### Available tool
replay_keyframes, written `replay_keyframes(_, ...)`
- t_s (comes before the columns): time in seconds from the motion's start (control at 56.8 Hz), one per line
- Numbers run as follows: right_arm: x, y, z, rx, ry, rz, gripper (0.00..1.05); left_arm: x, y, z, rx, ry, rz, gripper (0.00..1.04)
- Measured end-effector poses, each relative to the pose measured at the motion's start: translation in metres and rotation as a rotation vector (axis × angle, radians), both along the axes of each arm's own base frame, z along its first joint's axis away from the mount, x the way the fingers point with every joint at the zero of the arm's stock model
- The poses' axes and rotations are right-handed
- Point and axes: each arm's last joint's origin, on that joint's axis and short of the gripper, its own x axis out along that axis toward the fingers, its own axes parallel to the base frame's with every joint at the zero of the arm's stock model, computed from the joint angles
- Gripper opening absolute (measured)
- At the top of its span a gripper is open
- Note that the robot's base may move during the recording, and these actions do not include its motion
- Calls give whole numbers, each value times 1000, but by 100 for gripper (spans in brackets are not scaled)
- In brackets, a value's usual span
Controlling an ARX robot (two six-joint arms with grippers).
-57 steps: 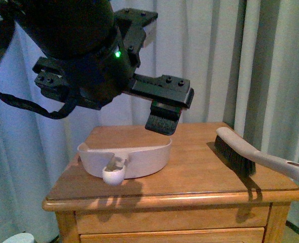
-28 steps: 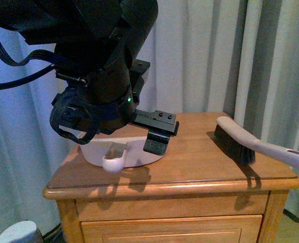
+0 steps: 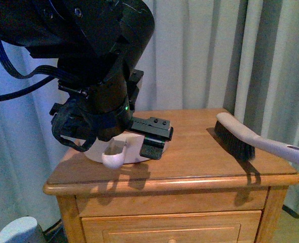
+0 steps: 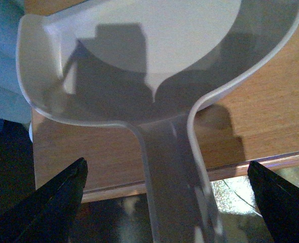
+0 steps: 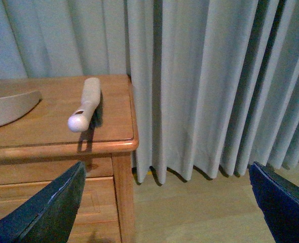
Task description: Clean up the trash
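The right gripper grabs the brush by its handle next, to sweep the trash into the dustpan.
The crumpled white tissue wad is out of view in all views. My left gripper is open, low over the white dustpan on the wooden nightstand. In the left wrist view the dustpan's handle runs between the open fingers, apart from both, and the pan looks empty. My right gripper is open and empty, off the nightstand's right side above the floor. A white hand brush lies on the right of the top; it also shows in the right wrist view.
Grey curtains hang close behind and to the right of the nightstand. A drawer front sits below the top. A pale round object stands on the floor at lower left. Bare wooden floor lies to the right.
My left arm has come down and toward the nightstand's front edge, with its open fingers now either side of the dustpan handle. The brush and dustpan have stayed in place.
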Motion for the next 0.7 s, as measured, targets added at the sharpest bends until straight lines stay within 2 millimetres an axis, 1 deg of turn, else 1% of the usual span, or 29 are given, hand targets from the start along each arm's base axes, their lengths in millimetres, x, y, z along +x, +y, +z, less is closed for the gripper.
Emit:
replay_keyframes(0.282,0,0,0,0,0,0,97,5,5,-14,6,32,32,97)
replay_keyframes(0.581,0,0,0,0,0,0,97,7,8,-16,11,33,47,97)
replay_keyframes(0.704,0,0,0,0,0,0,97,7,8,-17,16,37,49,73)
